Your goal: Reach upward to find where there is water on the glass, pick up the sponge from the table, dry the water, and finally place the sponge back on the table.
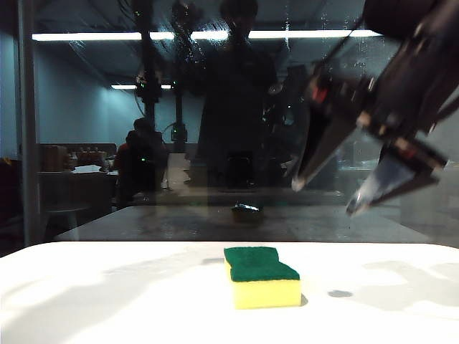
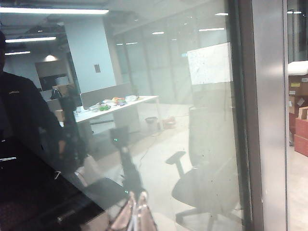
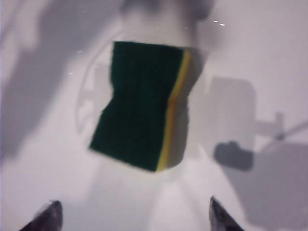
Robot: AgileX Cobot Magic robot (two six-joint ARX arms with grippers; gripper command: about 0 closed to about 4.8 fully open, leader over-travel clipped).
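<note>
The right gripper next needs to take hold of the sponge by its long sides, so that it can dry the water on the glass.
The sponge, yellow foam with its dark green layer facing up, lies flat on the white table near the middle. My right gripper hangs open above and to the right of it, in front of the glass, holding nothing. In the right wrist view the sponge lies beyond the spread fingertips of the right gripper, apart from them. Faint whitish water streaks show high on the pane. My left gripper is shut and empty, pointing at the glass.
A grey vertical frame bar stands at the pane's left, and another, at the pane's right end, shows in the left wrist view. A small dark spot sits on the table right of the sponge. The pane mirrors ceiling lights and a dark figure.
</note>
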